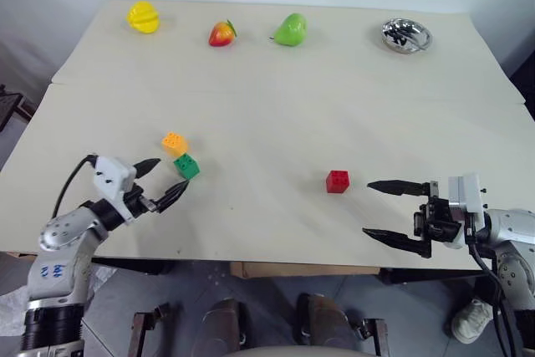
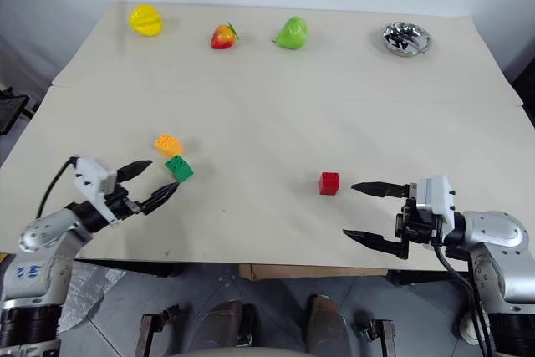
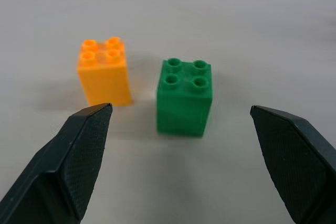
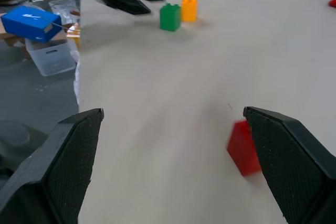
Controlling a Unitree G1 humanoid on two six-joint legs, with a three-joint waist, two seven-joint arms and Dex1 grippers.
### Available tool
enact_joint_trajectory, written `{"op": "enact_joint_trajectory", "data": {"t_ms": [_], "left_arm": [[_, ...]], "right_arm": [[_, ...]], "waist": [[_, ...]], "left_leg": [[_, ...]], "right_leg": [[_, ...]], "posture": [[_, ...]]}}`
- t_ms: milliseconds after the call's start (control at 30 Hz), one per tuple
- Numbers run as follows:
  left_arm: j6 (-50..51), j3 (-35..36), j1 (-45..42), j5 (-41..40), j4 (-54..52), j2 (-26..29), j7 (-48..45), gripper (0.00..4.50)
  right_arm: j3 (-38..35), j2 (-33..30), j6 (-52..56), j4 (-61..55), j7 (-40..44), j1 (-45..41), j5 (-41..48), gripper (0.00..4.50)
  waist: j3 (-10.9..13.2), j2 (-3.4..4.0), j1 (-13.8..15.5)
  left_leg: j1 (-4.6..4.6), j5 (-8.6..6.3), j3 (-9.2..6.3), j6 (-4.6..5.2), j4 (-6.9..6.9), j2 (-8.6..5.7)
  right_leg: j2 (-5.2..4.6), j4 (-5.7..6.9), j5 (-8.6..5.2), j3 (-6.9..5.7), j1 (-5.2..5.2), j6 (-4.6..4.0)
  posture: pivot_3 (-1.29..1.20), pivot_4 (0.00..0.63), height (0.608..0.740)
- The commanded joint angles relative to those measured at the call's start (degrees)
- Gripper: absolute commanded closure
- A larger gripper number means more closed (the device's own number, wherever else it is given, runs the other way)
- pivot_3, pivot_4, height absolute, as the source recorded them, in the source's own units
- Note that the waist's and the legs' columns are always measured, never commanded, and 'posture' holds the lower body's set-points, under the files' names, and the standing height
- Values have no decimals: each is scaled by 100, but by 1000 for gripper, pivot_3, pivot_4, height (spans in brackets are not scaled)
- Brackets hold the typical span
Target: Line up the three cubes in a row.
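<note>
My left gripper's fingers are still short of the green cube (image 1: 187, 166) (image 3: 185, 97), so my left gripper moves toward the cube next, and only then closes on the cube.
On the cream table (image 1: 276, 98), the orange cube (image 1: 174, 142) and the green cube (image 1: 187, 166) stand side by side at the front left, studs up. My left gripper (image 1: 166, 180) is open just short of the green cube (image 3: 185, 97), its fingers (image 3: 68, 158) apart from both blocks. The red cube (image 1: 338, 181) sits alone at the front right. My right gripper (image 1: 378, 209) hovers open a little to the right of it, pointing left. The red cube (image 4: 243, 147) lies near one of its fingers, untouched.
Along the far edge stand a yellow toy fruit (image 1: 143, 17), a red-orange one (image 1: 221, 33), a green pear (image 1: 291, 30) and a small metal dish (image 1: 406, 35). A blue box (image 4: 30, 22) and a plastic bin lie on the floor beside the table.
</note>
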Motion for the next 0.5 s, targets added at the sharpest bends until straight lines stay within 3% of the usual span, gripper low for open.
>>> {"op": "enact_joint_trajectory", "data": {"t_ms": [33, 133, 400, 500], "left_arm": [[10, -220, -226, 111, 207, -62, -35, 0], [-125, -327, -452, 195, 523, -155, -12, 584], [-416, -633, -815, 271, 726, -304, -331, 2987], [-489, -1192, -1170, 424, 474, -62, -1035, 3017]], "right_arm": [[-101, 93, 71, -278, -169, 83, 131, 25], [-108, 159, 65, -369, -242, 184, 102, 0], [-285, 312, -13, -608, -563, 674, 59, 0], [-658, 278, 56, -693, -751, 961, 176, 0]], "waist": [[1, -2, 7], [1, -2, 16], [0, -3, 92], [1, -5, 155]], "left_leg": [[-2, 0, -1, 0, 0, 1], [-2, 0, -2, 0, 0, 0], [-2, 1, -1, 1, 3, -3], [-3, 1, 1, 1, 4, -5]], "right_leg": [[1, -2, 0, -2, -1, 0], [1, -2, 0, -3, -1, 0], [0, -1, 1, -1, -1, 2], [1, -1, 1, 0, -1, 2]], "posture": [[0, 150, 740], [0, 150, 740], [0, 150, 740], [0, 150, 740]]}}
